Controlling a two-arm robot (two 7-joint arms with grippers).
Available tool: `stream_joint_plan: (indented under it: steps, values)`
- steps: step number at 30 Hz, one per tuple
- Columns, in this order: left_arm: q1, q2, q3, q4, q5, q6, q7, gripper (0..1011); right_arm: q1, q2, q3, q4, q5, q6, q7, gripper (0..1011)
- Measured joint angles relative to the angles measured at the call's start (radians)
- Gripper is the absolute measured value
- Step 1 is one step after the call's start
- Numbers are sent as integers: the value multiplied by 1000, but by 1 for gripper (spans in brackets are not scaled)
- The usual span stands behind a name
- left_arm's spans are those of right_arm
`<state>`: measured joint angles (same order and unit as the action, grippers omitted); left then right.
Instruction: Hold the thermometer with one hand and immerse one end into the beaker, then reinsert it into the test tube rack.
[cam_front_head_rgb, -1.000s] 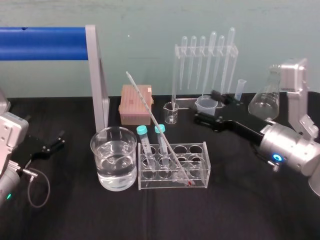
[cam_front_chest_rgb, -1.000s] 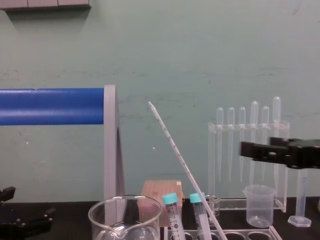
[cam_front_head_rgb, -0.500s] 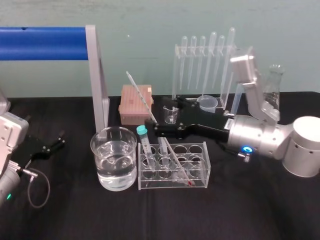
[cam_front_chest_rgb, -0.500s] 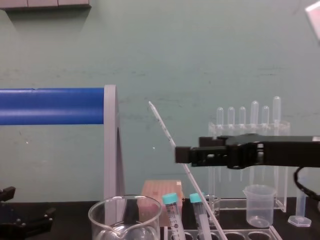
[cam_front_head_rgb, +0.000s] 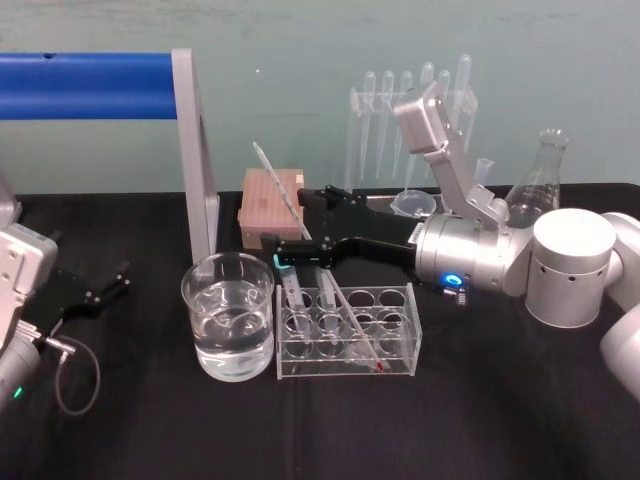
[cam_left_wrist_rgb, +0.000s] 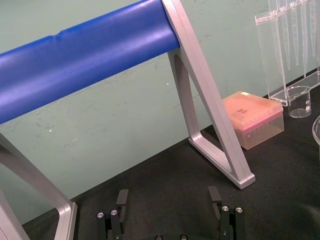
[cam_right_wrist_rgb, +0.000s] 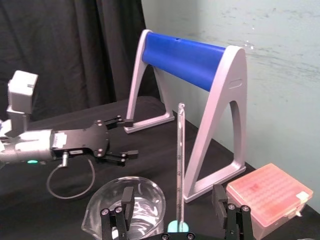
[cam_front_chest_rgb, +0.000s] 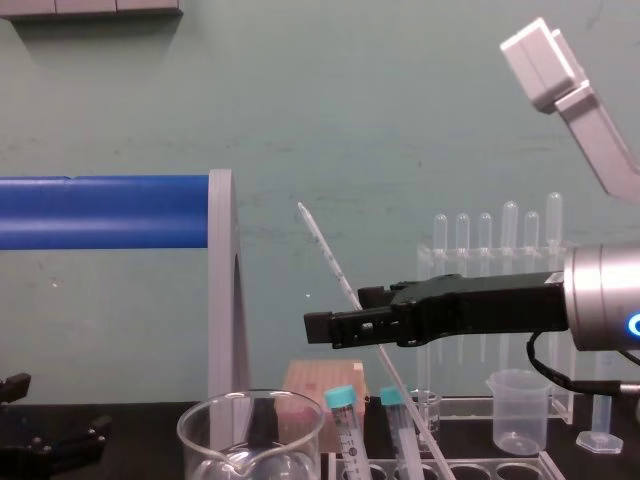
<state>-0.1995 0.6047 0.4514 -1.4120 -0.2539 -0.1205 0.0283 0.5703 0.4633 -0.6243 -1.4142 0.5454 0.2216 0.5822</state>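
Note:
Teal-capped tubes crowd the thermometer's lower end in the rack (cam_front_head_rgb: 400, 335), so my right gripper will next grab its rod above the caps.
The thermometer (cam_front_head_rgb: 272, 175) leans in the test tube rack (cam_front_head_rgb: 400, 335), red tip low at the rack's front and top end pointing up and left. My right gripper (cam_front_head_rgb: 303, 226) is open and level, one finger on each side of the rod above the rack. In the right wrist view the thermometer (cam_right_wrist_rgb: 180, 160) stands between the fingers (cam_right_wrist_rgb: 218, 196) with a gap on both sides. The beaker (cam_front_head_rgb: 228, 315), part full of water, stands just left of the rack. My left gripper (cam_front_head_rgb: 105, 287) is held open above the table at far left.
A blue roller on grey legs (cam_front_head_rgb: 192, 150) stands behind the beaker. A pink tip box (cam_front_head_rgb: 265, 205), a small glass beaker, a pipette stand (cam_front_head_rgb: 400, 105) and a conical flask (cam_front_head_rgb: 535, 195) line the back. Two teal-capped tubes (cam_front_chest_rgb: 340, 400) sit in the rack.
My right arm has swung in from the back right to the left, and its open fingers now straddle the thermometer. The thermometer and left arm have not moved.

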Motion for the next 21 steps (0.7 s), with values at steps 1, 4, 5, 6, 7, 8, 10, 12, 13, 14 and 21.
stream_joint_plan:
  steps: [1, 4, 5, 6, 7, 8, 10, 12, 13, 14, 21]
  values:
    - [0, 0, 0, 0, 0, 0, 0, 1008, 3, -3, -1, 4, -3, 1, -3, 1003]
    - [0, 0, 0, 0, 0, 0, 0, 1008, 12, -14, -4, 17, -15, 3, -13, 1003]
    - [0, 0, 0, 0, 0, 0, 0, 1008, 13, -16, -4, 19, -17, 4, -15, 1002]
    - [0, 0, 0, 0, 0, 0, 0, 1008, 16, -20, -4, 25, -21, 4, -16, 1002]
    - [0, 0, 0, 0, 0, 0, 0, 1008, 18, -22, -4, 27, -22, 5, -16, 1003]
    - [0, 0, 0, 0, 0, 0, 0, 1008, 20, -25, -4, 32, -26, 5, -16, 1003]
    - [0, 0, 0, 0, 0, 0, 0, 1008, 22, -28, -5, 36, -30, 3, -15, 1002]
    - [0, 0, 0, 0, 0, 0, 0, 1008, 23, -29, -5, 37, -31, 3, -15, 1002]
    - [0, 0, 0, 0, 0, 0, 0, 1008, 23, -29, -5, 37, -31, 3, -15, 1003]
    - [0, 0, 0, 0, 0, 0, 0, 1008, 23, -29, -5, 37, -31, 3, -15, 1003]
    - [0, 0, 0, 0, 0, 0, 0, 1008, 23, -28, -5, 35, -29, 3, -15, 967]
